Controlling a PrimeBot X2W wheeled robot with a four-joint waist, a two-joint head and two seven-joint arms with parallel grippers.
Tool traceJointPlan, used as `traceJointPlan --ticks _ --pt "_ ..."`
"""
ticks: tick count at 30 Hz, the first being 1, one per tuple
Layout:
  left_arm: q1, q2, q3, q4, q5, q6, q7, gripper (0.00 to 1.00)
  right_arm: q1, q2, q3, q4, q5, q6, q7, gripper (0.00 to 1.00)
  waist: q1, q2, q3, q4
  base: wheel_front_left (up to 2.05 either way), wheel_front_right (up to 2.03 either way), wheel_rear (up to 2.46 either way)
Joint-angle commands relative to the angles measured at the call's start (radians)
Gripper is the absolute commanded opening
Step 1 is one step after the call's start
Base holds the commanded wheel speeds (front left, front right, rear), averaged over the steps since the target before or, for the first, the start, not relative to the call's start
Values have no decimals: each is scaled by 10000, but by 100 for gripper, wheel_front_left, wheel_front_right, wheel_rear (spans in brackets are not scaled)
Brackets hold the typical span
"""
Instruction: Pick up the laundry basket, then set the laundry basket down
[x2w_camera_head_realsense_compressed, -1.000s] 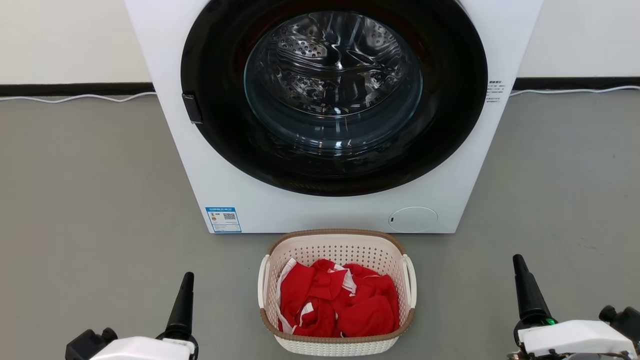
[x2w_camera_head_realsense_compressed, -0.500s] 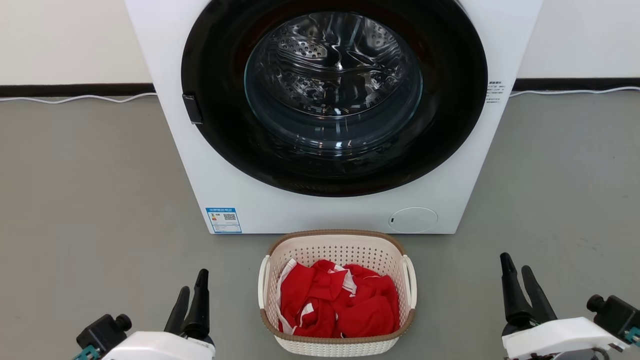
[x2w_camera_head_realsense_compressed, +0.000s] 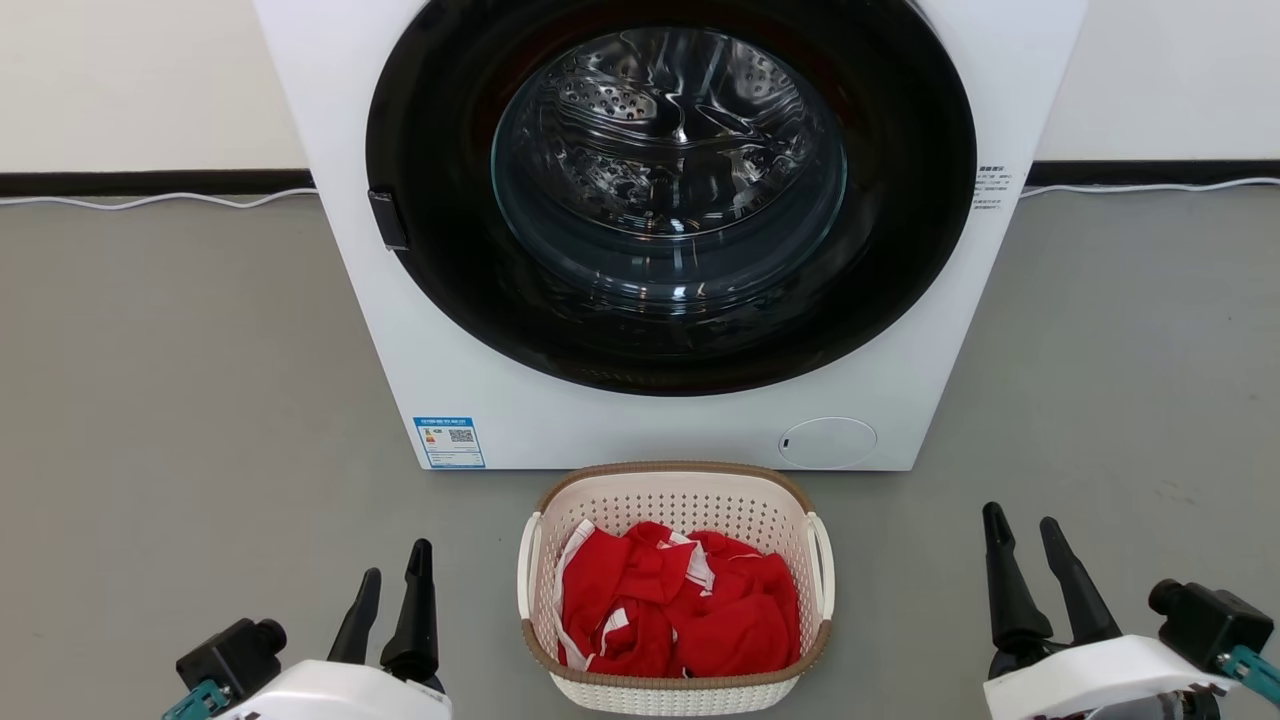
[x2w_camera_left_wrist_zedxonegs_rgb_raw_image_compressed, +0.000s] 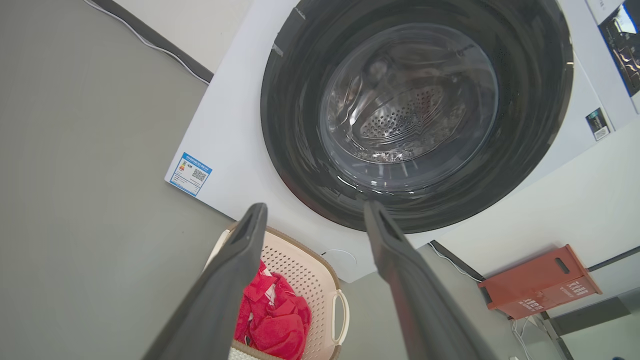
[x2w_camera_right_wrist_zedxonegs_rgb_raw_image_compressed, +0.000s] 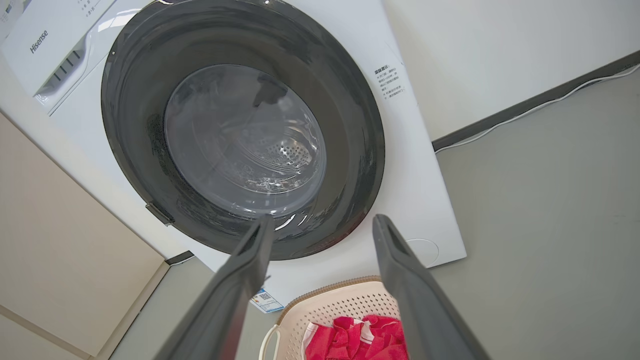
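My left gripper should next turn straight and come to rest, open and empty, to the left of the laundry basket (x2w_camera_head_realsense_compressed: 678, 694). The basket stands on the floor in front of the washing machine, and both grippers are clear of its handles (x2w_camera_head_realsense_compressed: 528, 566).
The laundry basket (x2w_camera_head_realsense_compressed: 676, 495), cream-white and perforated with a brown rim and white side handles, stands on the grey floor just in front of the washing machine. Red and white clothes (x2w_camera_head_realsense_compressed: 680, 600) fill it. My left gripper (x2w_camera_head_realsense_compressed: 395, 578) hangs open to the basket's left, well clear of the handle (x2w_camera_head_realsense_compressed: 527, 565). To the basket's right, my right gripper (x2w_camera_head_realsense_compressed: 1022, 525) is open too, and also apart from it. In the left wrist view the basket (x2w_camera_left_wrist_zedxonegs_rgb_raw_image_compressed: 310, 275) lies below the spread gripper (x2w_camera_left_wrist_zedxonegs_rgb_raw_image_compressed: 312, 210). The right wrist view has the basket (x2w_camera_right_wrist_zedxonegs_rgb_raw_image_compressed: 335, 305) between the gripper (x2w_camera_right_wrist_zedxonegs_rgb_raw_image_compressed: 322, 222) fingers.
A white front-loading washing machine (x2w_camera_head_realsense_compressed: 900, 390) with a dark round door (x2w_camera_head_realsense_compressed: 670, 190) stands right behind the basket. A white cable (x2w_camera_head_realsense_compressed: 160, 198) runs along the wall base. An orange-red box (x2w_camera_left_wrist_zedxonegs_rgb_raw_image_compressed: 540, 282) sits on the floor beside the machine.
Both grippers have opened so that both fingers of each show, and both have moved inward a little toward the basket. The basket has stayed put.
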Motion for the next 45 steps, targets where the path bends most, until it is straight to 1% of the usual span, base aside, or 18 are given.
traceJointPlan --ticks 1,6,31,43,45 --pt "-390 80 122 -288 449 86 -161 100 -426 -46 215 -325 -514 93 -191 100 0 0 5 -3 0 0 0" --pt "-387 86 67 -311 892 159 -279 100 -429 -25 247 -294 -1081 98 -308 100 0 0 11 -5 0 0 0" --pt "-232 129 -160 -619 3820 672 -1042 100 -314 44 205 108 -4085 133 -1071 100 0 0 -71 -1 0 0 0" --pt "-204 149 -294 -734 5015 874 -1394 100 -352 39 256 299 -5519 149 -1423 100 0 0 -53 -27 0 0 0" --pt "-207 150 -296 -729 5064 883 -1411 100 -358 39 257 311 -5552 150 -1439 100 0 0 -41 -35 0 0 0"
